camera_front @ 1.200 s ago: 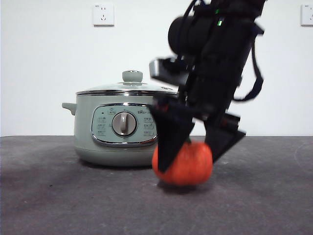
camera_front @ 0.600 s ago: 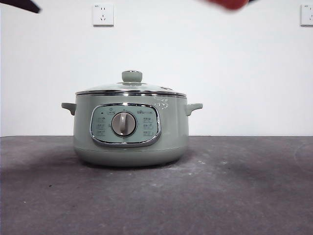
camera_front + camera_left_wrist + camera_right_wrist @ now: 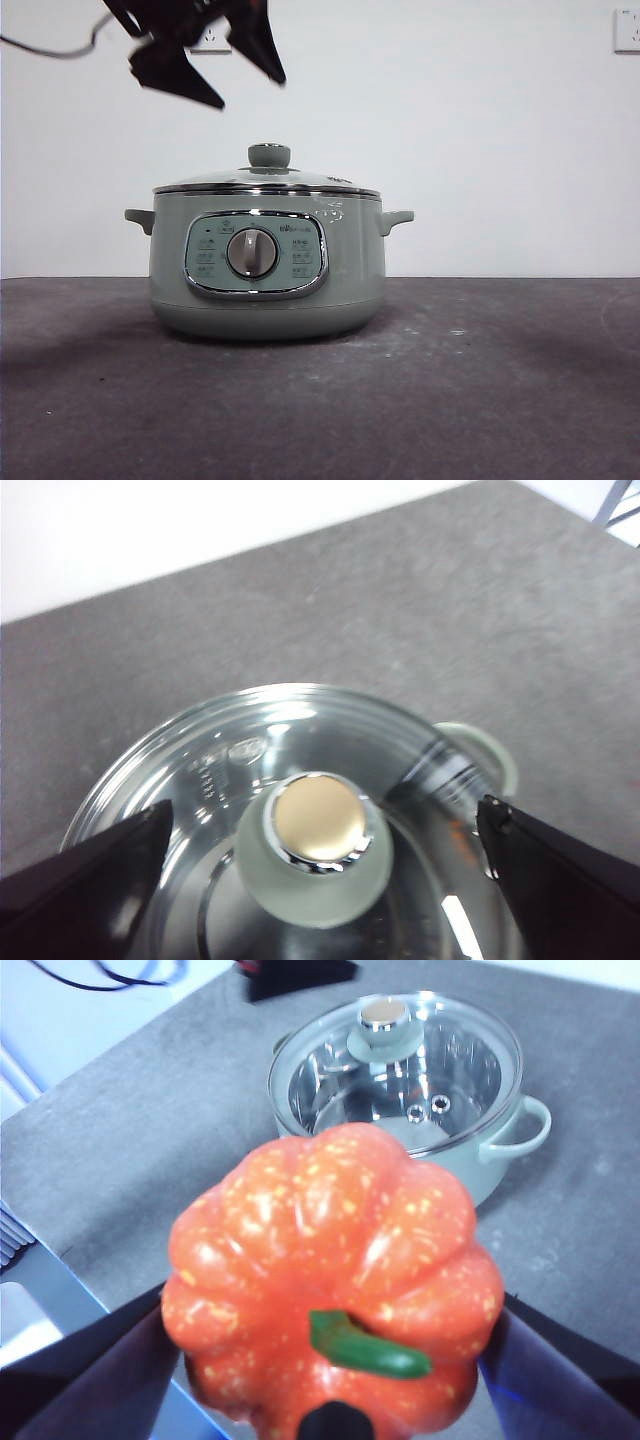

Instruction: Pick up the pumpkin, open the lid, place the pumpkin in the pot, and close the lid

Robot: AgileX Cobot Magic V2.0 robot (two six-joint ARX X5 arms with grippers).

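My left gripper grabs the glass lid by its round knob next, to open and close the pot (image 3: 265,265).
The pale green pot (image 3: 265,265) stands on the table with its glass lid (image 3: 265,181) on and the lid's knob (image 3: 269,155) on top. My left gripper (image 3: 200,55) hangs open above the lid, a little to the knob's left. In the left wrist view the left gripper (image 3: 325,815) has its jaws wide apart on either side of the knob (image 3: 318,845), above it and not touching. My right gripper (image 3: 330,1360) is shut on the orange pumpkin (image 3: 335,1260) and holds it high, out of the front view. The pot (image 3: 480,1155) shows below it.
The dark grey table (image 3: 480,380) stretches around the pot. A white wall with a socket (image 3: 628,28) stands behind. The table's edge (image 3: 60,1260) and a drop to the floor show in the right wrist view.
My right gripper has lifted the pumpkin off the table and up out of the front view. My left gripper has come in from the top left to above the lid.
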